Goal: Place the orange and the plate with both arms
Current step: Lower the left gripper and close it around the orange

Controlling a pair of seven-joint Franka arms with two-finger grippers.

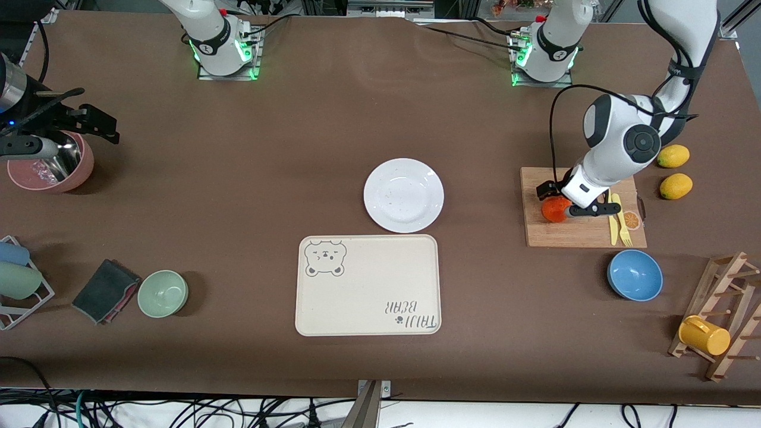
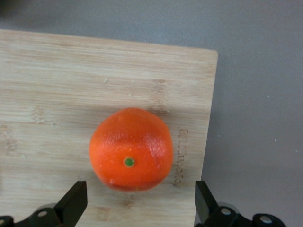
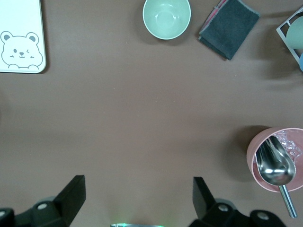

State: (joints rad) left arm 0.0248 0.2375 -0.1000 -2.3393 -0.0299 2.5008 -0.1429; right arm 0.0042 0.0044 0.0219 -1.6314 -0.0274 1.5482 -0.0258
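My left gripper is to take hold of the orange [image 1: 556, 209] by its round sides next, so that it can place the orange on the white plate [image 1: 403, 194].
The orange [image 1: 556, 209] [image 2: 131, 149] lies on a wooden cutting board [image 1: 582, 235] [image 2: 57, 85] toward the left arm's end of the table. My left gripper [image 1: 572, 200] [image 2: 138, 208] hangs low over it, open. Its fingertips stand wide to either side of the fruit without touching it. The white plate [image 1: 403, 194] sits bare at the table's middle, just farther from the front camera than the cream bear tray [image 1: 368, 285]. My right gripper [image 1: 89, 116] [image 3: 138, 201] waits open and holds nothing, high over the table by the pink bowl [image 1: 53, 163] [image 3: 277, 161].
A yellow fork and knife [image 1: 618, 221] lie on the board beside the orange. Two lemons [image 1: 673, 156], a blue bowl [image 1: 635, 274] and a mug rack [image 1: 719, 315] are nearby. A green bowl [image 1: 163, 293] [image 3: 166, 18], a dark cloth [image 1: 106, 290] [image 3: 229, 27] and a cup rack [image 1: 18, 279] are toward the right arm's end.
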